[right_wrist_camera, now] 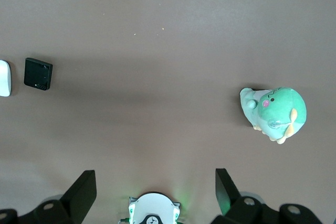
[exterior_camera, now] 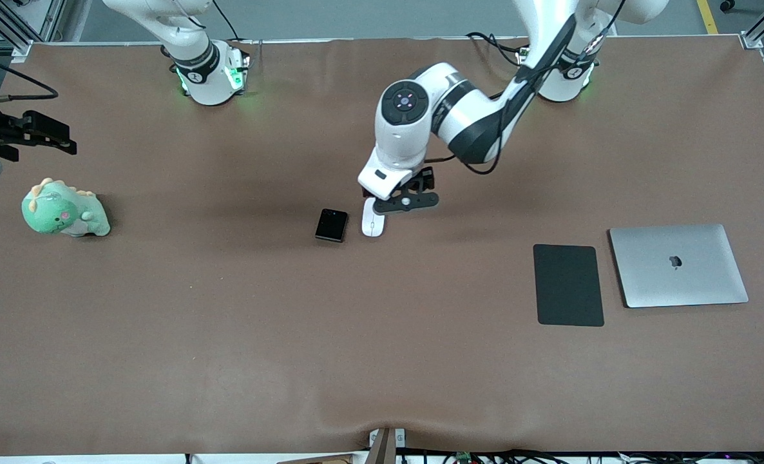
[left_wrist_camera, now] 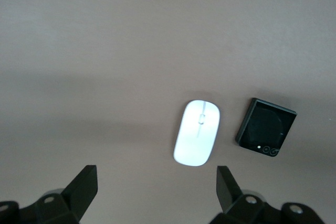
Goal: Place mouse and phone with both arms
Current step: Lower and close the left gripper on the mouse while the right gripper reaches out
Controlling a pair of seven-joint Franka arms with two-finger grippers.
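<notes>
My left gripper will place the mouse (exterior_camera: 373,224) on the black pad (exterior_camera: 568,285), so next it will take hold of the mouse by its sides.
The white oval mouse (exterior_camera: 373,224) lies mid-table, with the small glossy black phone (exterior_camera: 331,225) right beside it toward the right arm's end. My left gripper (exterior_camera: 408,200) hangs low over the mouse's end that is farther from the front camera. In the left wrist view the left gripper (left_wrist_camera: 156,182) is open and empty; the mouse (left_wrist_camera: 197,132) and phone (left_wrist_camera: 266,128) lie just ahead of its fingers. My right gripper (right_wrist_camera: 155,184) is at the left edge of the front view. It waits open and empty, high over the table by its own base (right_wrist_camera: 154,209), with the phone (right_wrist_camera: 38,73) far off.
A green plush dinosaur (exterior_camera: 63,209) sits toward the right arm's end of the table. A matte black pad (exterior_camera: 567,285) and a closed silver laptop (exterior_camera: 677,265) lie side by side toward the left arm's end.
</notes>
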